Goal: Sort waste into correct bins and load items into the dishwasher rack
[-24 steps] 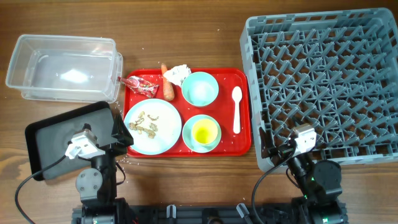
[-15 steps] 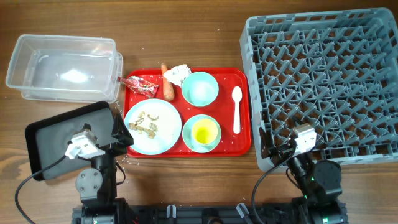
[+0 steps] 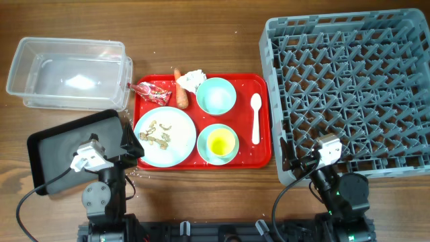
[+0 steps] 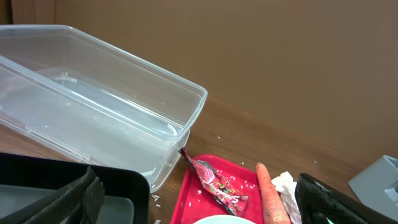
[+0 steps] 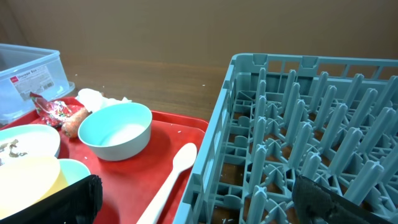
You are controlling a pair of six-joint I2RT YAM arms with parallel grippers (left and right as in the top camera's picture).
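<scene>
The yellow cup is to be handed over for the dishwasher rack, so the left gripper should next grab it by its rim and leave its base free.
On the red serving tray (image 3: 245, 86) lie the red wrapper (image 3: 153, 93), carrot piece (image 3: 181, 96), white tissue (image 3: 192, 79), pale-blue bowl (image 3: 216, 95), white spoon (image 3: 256, 117), and the plate (image 3: 176, 148) with food scraps (image 3: 156, 132). The yellow cup (image 3: 220, 142) stands in the mint-green bowl (image 3: 204, 151). My left gripper (image 3: 127, 149) is open and empty over the black tray's (image 3: 57, 141) right end, and the wrapper (image 4: 214, 182) shows ahead in the left wrist view. My right gripper (image 3: 297, 163) is open and empty at the grey rack's (image 3: 349, 87) front-left corner, with the spoon (image 5: 174, 171) just to its left.
The clear tub (image 3: 67, 72) stands empty at the back left, just short of the serving tray's corner. White grains are scattered on the table between the black tray and the serving tray. The rack fills the right side.
</scene>
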